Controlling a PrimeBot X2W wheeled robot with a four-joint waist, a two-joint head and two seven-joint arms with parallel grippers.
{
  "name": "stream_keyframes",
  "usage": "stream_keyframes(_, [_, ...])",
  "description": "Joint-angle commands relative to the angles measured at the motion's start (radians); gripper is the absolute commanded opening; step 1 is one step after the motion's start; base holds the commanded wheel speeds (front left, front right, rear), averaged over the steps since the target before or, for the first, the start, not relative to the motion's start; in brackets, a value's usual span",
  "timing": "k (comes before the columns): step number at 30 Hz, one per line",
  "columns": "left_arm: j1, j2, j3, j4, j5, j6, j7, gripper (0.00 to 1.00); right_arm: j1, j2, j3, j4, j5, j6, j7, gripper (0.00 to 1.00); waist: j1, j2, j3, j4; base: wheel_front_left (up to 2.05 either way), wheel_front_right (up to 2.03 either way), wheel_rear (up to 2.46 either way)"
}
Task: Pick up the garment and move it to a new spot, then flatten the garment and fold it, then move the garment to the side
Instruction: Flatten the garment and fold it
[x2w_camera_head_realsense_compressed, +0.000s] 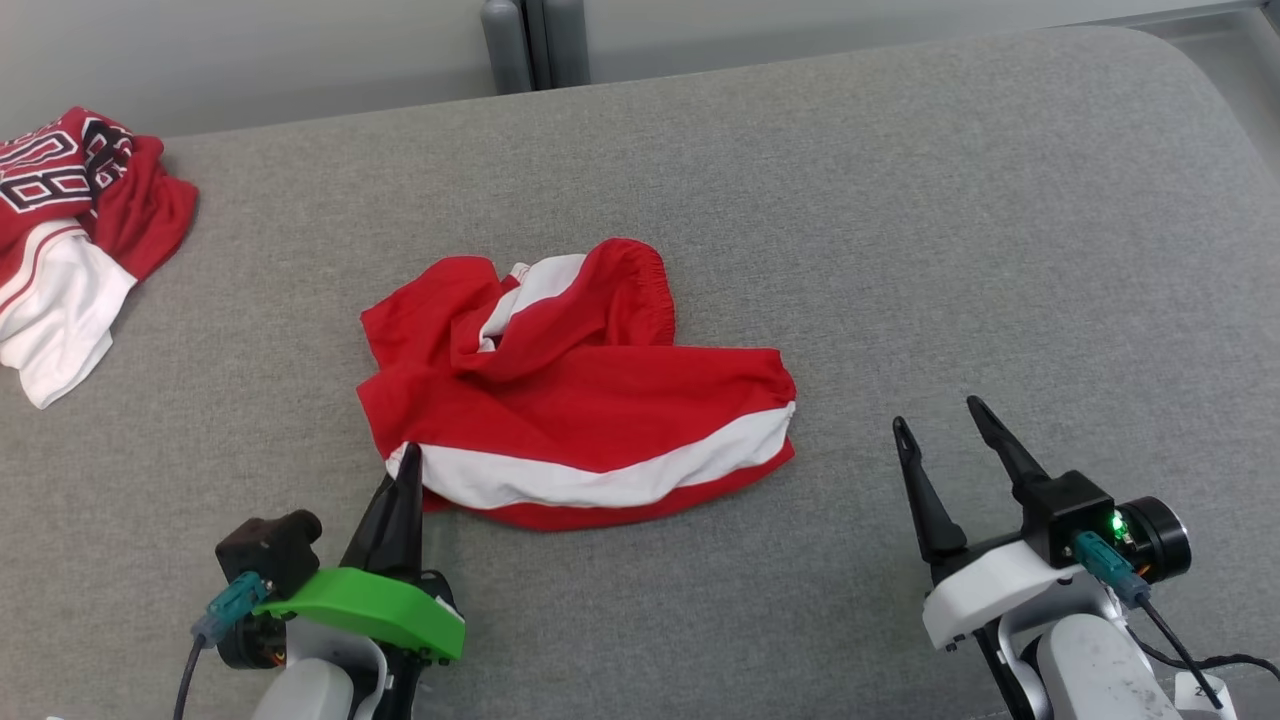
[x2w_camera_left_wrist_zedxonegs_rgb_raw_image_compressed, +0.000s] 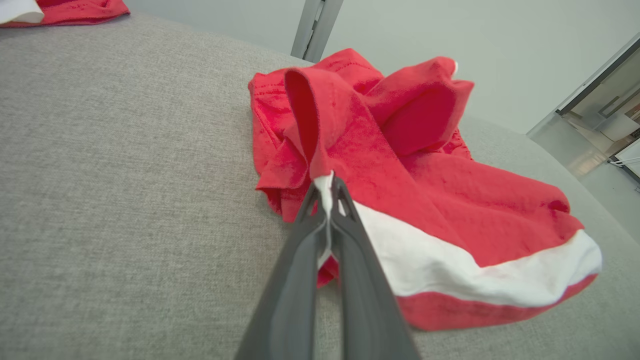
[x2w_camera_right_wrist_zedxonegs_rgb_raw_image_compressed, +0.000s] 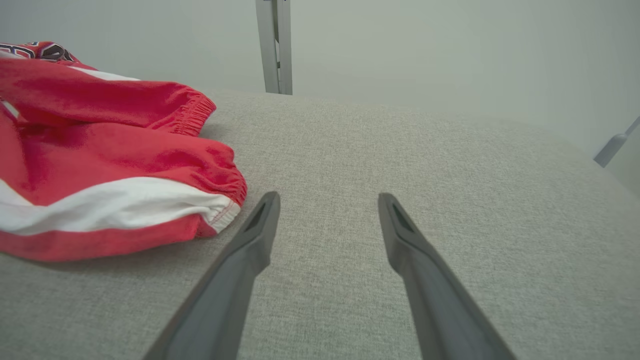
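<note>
The right gripper grabs the gathered waistband at the white stripe's end (x2w_camera_head_realsense_compressed: 781, 427) on the red shorts (x2w_camera_head_realsense_compressed: 564, 396) next. Then I spread and flatten the shorts.
The garment (x2w_camera_head_realsense_compressed: 570, 400) is a crumpled pair of red shorts with a white stripe, lying mid-surface on the grey cushion. My left gripper (x2w_camera_head_realsense_compressed: 408, 462) is shut on its near left corner. In the left wrist view the garment (x2w_camera_left_wrist_zedxonegs_rgb_raw_image_compressed: 425, 200) has its white hem pinched between the two dark fingers of the left gripper (x2w_camera_left_wrist_zedxonegs_rgb_raw_image_compressed: 327, 187), and the cloth rises in a small fold above the tips. My right gripper (x2w_camera_head_realsense_compressed: 935, 425) stands open to the right of the garment, apart from it. The right gripper (x2w_camera_right_wrist_zedxonegs_rgb_raw_image_compressed: 327, 200) holds nothing, and the garment's (x2w_camera_right_wrist_zedxonegs_rgb_raw_image_compressed: 100, 165) right end lies to its left.
A second piece of clothing, a red and white jersey (x2w_camera_head_realsense_compressed: 70, 240) with numbers, lies bunched at the far left edge. The grey cushion (x2w_camera_head_realsense_compressed: 950, 250) has bare room to the right and behind. A grey post (x2w_camera_head_realsense_compressed: 530, 40) stands beyond the far edge.
</note>
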Motion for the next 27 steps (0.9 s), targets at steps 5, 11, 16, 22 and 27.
stream_keyframes(5, [0.022,0.000,0.030,-0.058,0.044,-0.005,-0.001,0.00,-0.053,-0.004,0.042,0.069,-0.012,-0.001,0.000,1.00,0.0000,0.0000,0.009,0.034,0.00,0.00,0.00])
stream_keyframes(11, [0.035,-0.010,0.038,-0.086,0.066,-0.005,-0.001,0.00,-0.111,-0.004,0.113,0.177,0.010,-0.001,0.000,1.00,0.0000,0.0000,0.014,0.066,0.00,0.00,0.00])
stream_keyframes(16, [0.037,-0.020,0.065,-0.097,0.083,-0.005,-0.001,0.00,-0.158,-0.004,0.137,0.229,0.032,-0.001,0.000,1.00,0.0000,0.0000,0.024,0.084,0.00,0.00,0.00])
stream_keyframes(22, [0.035,-0.024,0.075,-0.098,0.092,-0.005,-0.001,0.00,-0.199,-0.004,0.184,0.290,0.053,-0.001,0.000,1.00,0.0000,0.0000,0.037,0.095,0.00,0.00,0.00])
stream_keyframes(27, [0.030,-0.027,0.082,-0.095,0.094,-0.005,-0.001,0.00,-0.217,-0.004,0.226,0.345,0.065,-0.001,0.000,1.00,0.0000,0.0000,0.044,0.098,0.00,0.00,0.00])
